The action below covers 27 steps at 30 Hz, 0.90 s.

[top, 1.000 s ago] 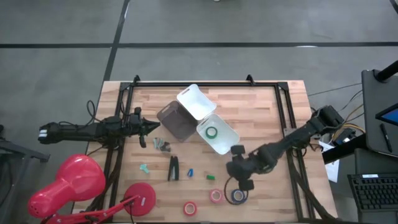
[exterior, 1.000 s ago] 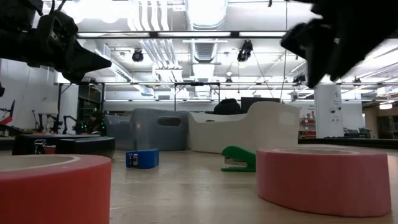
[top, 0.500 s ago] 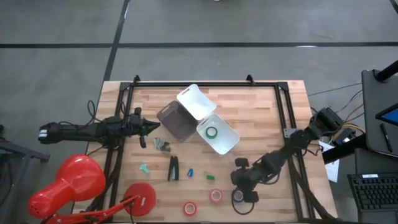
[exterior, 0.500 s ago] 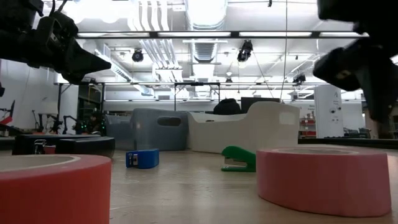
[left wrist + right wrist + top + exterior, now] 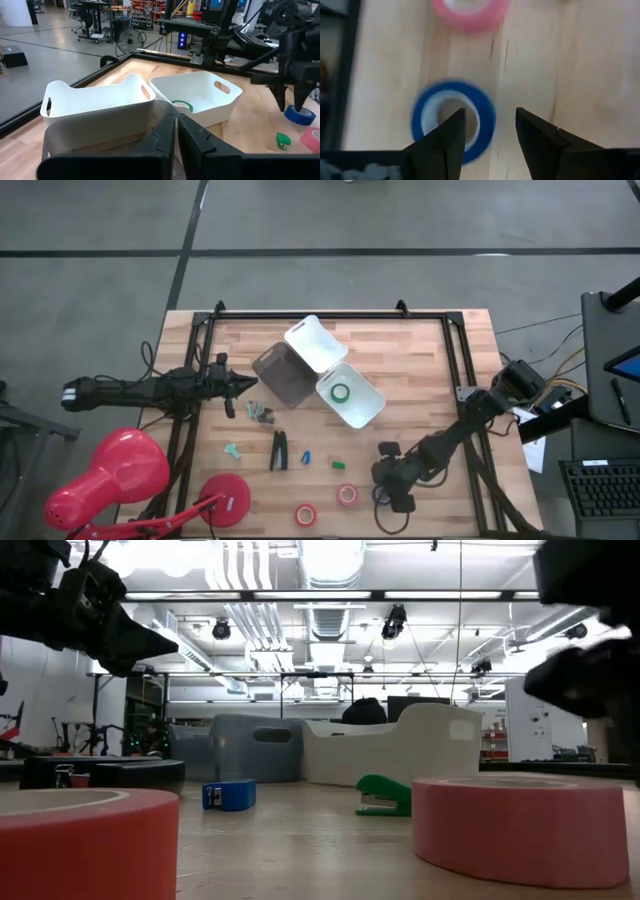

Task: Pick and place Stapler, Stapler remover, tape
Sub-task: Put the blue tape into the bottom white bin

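I will next use my right gripper to take hold of the blue tape roll by its ring wall [image 5: 488,120], so that I can move the roll into the white bin.
My right gripper [image 5: 388,496] is open and points down over the blue tape roll [image 5: 452,120] near the table's near edge. One finger stands over the roll's pale core, the other outside its ring. The pink roll [image 5: 347,495] and the red roll [image 5: 306,514] lie flat to its left. The green roll [image 5: 341,392] lies in a white bin [image 5: 365,408]. The black stapler [image 5: 280,450] lies flat at the table's middle. My left gripper [image 5: 250,383] is shut and hovers at the left side, beside the grey bin [image 5: 282,375].
A second white bin [image 5: 315,343] stands upright behind the grey one. Small things lie about the stapler: teal [image 5: 233,450], blue [image 5: 307,455], green [image 5: 340,464]. A dark small object [image 5: 262,414] lies near the left gripper. A red lamp [image 5: 110,475] stands off the near-left corner.
My right gripper has moved toward the table's near edge and down onto the blue tape roll, which it now mostly covers in the high view. It has stayed open. The left arm and the other things have kept still.
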{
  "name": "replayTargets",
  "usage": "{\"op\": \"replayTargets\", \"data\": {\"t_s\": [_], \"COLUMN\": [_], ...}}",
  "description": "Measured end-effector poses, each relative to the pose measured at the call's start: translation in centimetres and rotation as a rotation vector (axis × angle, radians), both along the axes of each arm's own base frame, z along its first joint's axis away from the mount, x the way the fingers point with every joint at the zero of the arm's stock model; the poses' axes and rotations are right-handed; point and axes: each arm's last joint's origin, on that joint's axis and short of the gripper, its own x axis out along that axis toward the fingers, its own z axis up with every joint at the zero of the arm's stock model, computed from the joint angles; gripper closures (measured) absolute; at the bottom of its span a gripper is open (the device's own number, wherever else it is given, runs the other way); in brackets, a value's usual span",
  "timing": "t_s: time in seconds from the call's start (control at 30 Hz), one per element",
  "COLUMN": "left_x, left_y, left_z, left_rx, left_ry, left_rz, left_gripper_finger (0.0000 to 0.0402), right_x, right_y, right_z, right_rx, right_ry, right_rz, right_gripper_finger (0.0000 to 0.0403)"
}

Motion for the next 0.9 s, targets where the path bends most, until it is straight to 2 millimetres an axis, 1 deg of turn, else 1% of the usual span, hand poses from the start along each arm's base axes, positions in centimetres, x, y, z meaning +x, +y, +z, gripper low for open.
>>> {"op": "replayTargets", "data": {"t_s": [0.07,0.3,0.7,0.9], "left_x": [0.0,0.0,0.0,0.0], "left_y": [0.0,0.0,0.0,0.0], "left_z": [0.0,-0.1,-0.2,-0.2], "left_rx": [0.000,0.000,0.000,0.000], "left_ry": [0.003,0.014,0.017,0.017], "left_rz": [0.000,0.000,0.000,0.000], "left_gripper_finger": [0.0378,0.0377,0.0378,0.0376], "right_x": [0.2,0.3,-0.3,0.3], "right_y": [0.2,0.2,-0.5,-0.9], "right_z": [-0.3,-0.4,-1.3,-0.6], "right_rx": [0.013,0.024,-0.009,-0.039], "right_ry": [0.005,0.001,0.009,-0.012], "right_rz": [0.001,0.003,-0.002,0.042], "right_gripper_finger": [0.0237,0.0256,0.0334,0.0360]}}
